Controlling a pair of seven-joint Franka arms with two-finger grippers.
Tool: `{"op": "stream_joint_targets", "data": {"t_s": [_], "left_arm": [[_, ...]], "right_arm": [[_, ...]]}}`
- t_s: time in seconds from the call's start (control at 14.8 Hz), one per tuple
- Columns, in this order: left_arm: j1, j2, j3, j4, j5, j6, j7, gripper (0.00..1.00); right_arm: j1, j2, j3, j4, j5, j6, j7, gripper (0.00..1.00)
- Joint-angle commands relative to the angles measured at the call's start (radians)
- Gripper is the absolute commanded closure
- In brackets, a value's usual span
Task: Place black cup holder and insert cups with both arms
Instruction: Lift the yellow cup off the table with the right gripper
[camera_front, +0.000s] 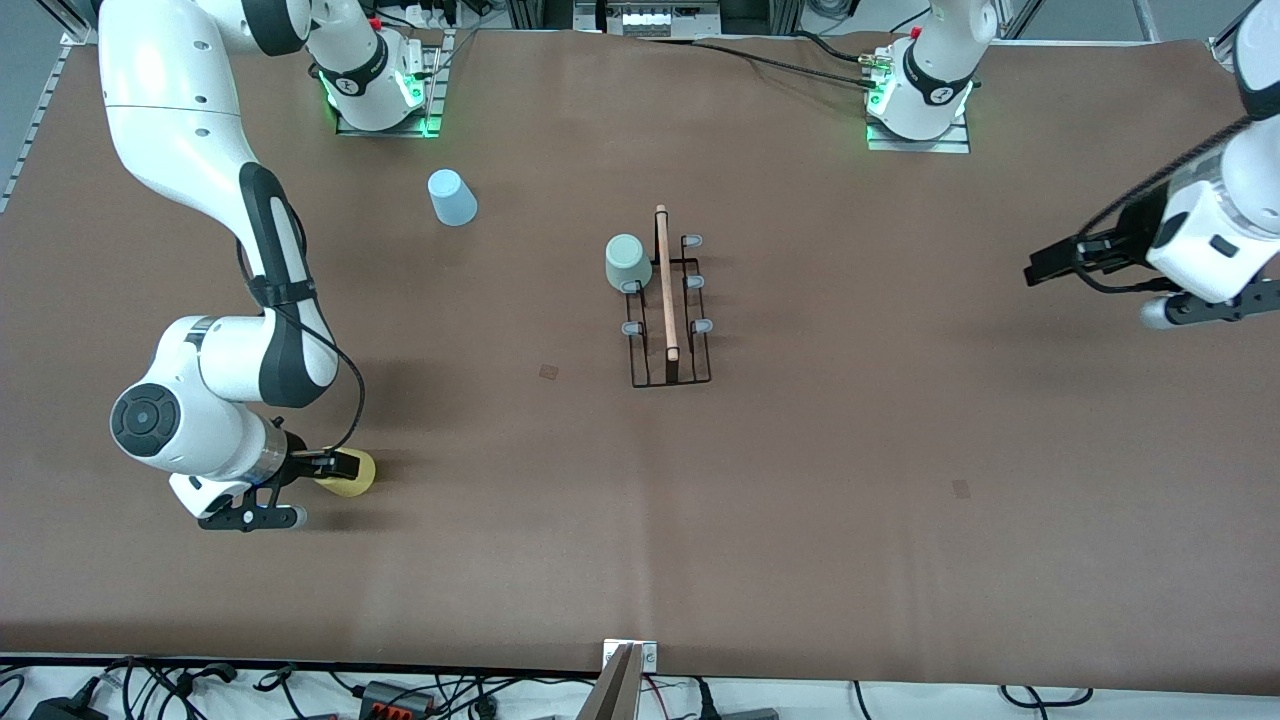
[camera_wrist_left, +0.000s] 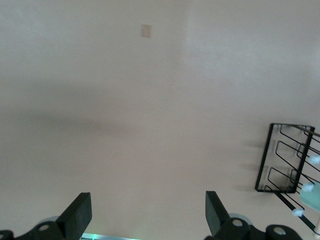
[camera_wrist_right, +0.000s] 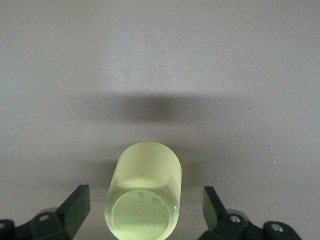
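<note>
My right gripper grabs the yellow cup's sides next, to set the yellow cup (camera_front: 355, 474) on the black cup holder (camera_front: 668, 330).
The black cup holder (camera_front: 668, 330) stands mid-table with its wooden rod handle (camera_front: 666, 283) on top. The sage green cup (camera_front: 627, 262) sits upside down on one of its pegs. The light blue cup (camera_front: 452, 197) stands upside down on the table near the right arm's base. The yellow cup (camera_front: 355, 474) rests on the table toward the right arm's end. My right gripper (camera_front: 335, 465) is open around the yellow cup (camera_wrist_right: 144, 197), fingers apart from its sides. My left gripper (camera_front: 1045, 268) is open and empty over bare table at the left arm's end; its wrist view shows the holder (camera_wrist_left: 285, 160).
Two small square marks lie on the brown table cover (camera_front: 548, 372) (camera_front: 961, 488). A grey bracket (camera_front: 625, 675) sticks up at the table edge nearest the front camera. The arm bases (camera_front: 385, 90) (camera_front: 920, 100) stand along the farthest edge.
</note>
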Motion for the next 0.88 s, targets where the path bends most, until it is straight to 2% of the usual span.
{"op": "stream_joint_targets", "data": {"t_s": [0.0, 0.2, 0.47, 0.54, 0.61, 0.75, 0.81], "left_arm": [[-0.002, 0.031, -0.09, 0.011, 0.019, 0.029, -0.015, 0.0], [-0.023, 0.075, -0.176, 0.014, 0.019, 0.073, -0.096, 0.0], [-0.022, 0.07, -0.178, 0.015, 0.02, 0.084, -0.106, 0.0], [-0.013, 0.07, -0.175, 0.016, 0.02, 0.084, -0.104, 0.0], [-0.004, 0.067, -0.164, 0.018, 0.022, 0.083, -0.095, 0.0], [0.048, 0.064, -0.16, 0.043, 0.022, 0.055, -0.094, 0.0], [0.07, 0.064, -0.16, 0.066, 0.022, 0.028, -0.094, 0.0]], "right_arm": [[-0.013, 0.018, 0.011, 0.013, 0.04, -0.007, -0.028, 0.0], [-0.012, 0.029, 0.011, 0.016, 0.046, -0.004, -0.027, 0.0], [-0.01, 0.036, 0.011, 0.016, 0.046, -0.003, -0.027, 0.0], [-0.01, 0.038, 0.011, 0.016, 0.046, -0.003, -0.027, 0.07], [-0.01, 0.038, 0.011, 0.016, 0.046, -0.003, -0.028, 0.19], [-0.01, 0.038, 0.011, 0.016, 0.046, -0.007, -0.028, 0.5], [-0.01, 0.036, 0.011, 0.016, 0.043, -0.009, -0.03, 0.6]]}}
